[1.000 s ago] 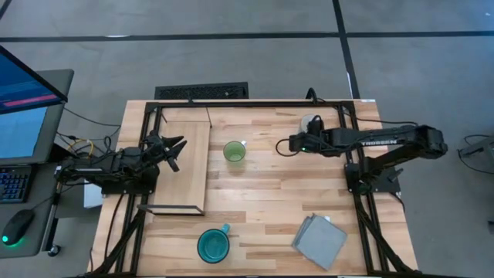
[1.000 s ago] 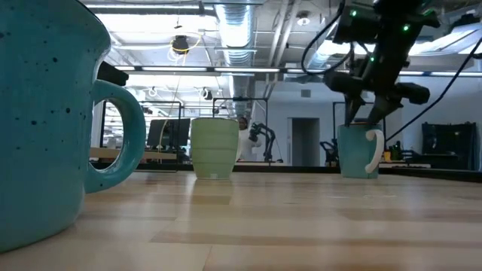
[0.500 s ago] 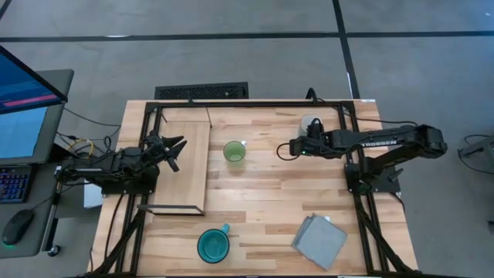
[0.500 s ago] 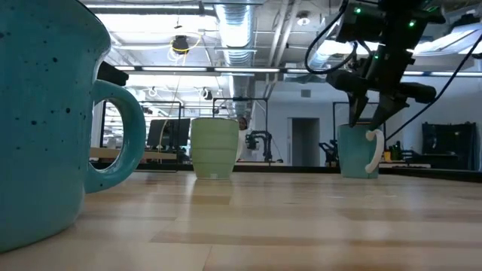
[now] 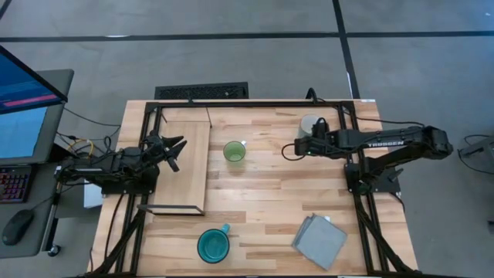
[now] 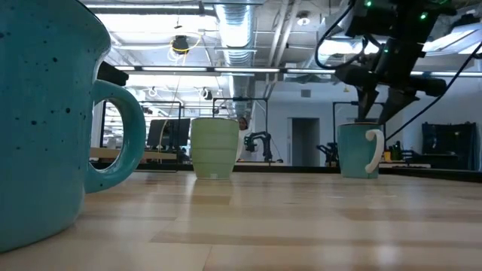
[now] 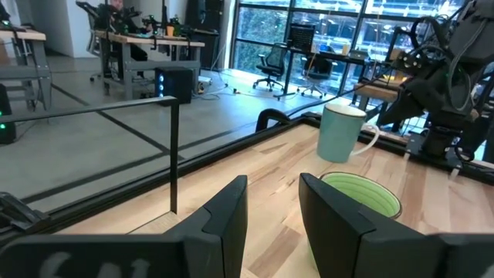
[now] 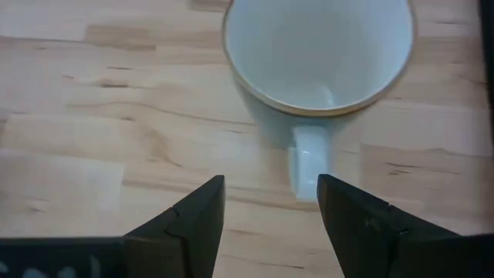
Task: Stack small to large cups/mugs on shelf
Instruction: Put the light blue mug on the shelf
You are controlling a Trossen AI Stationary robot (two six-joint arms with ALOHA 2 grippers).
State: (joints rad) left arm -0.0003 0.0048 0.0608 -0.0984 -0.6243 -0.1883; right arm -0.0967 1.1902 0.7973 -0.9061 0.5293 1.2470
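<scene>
Next, my right gripper grabs the light blue mug by its handle (image 8: pixel 310 164), to stack the cups by size on the shelf.
The light blue mug (image 5: pixel 311 123) stands upright near the table's far right corner, its handle (image 8: pixel 309 164) pointing toward the near edge. My right gripper (image 5: pixel 299 144) hangs open just above it (image 6: pixel 373 105). In the right wrist view the two fingertips flank the handle without touching it (image 8: pixel 270 185). The small light-green mug (image 5: pixel 234 151) stands mid-table. The teal-blue mug (image 5: pixel 214 245) stands at the near edge. My left gripper (image 5: pixel 176 145) waits open over the shelf (image 5: pixel 185 174), a pale board lying flat at the table's left.
A grey folded cloth (image 5: pixel 319 241) lies at the near right corner. A black metal frame (image 5: pixel 255 103) runs along the table's edges. Bare planks lie between the green mug and the light blue mug. A desk with monitors stands beyond the left edge.
My right gripper has moved slightly toward the table's right and near edges, staying close to the light blue mug's handle. The mugs and my left arm have kept still.
</scene>
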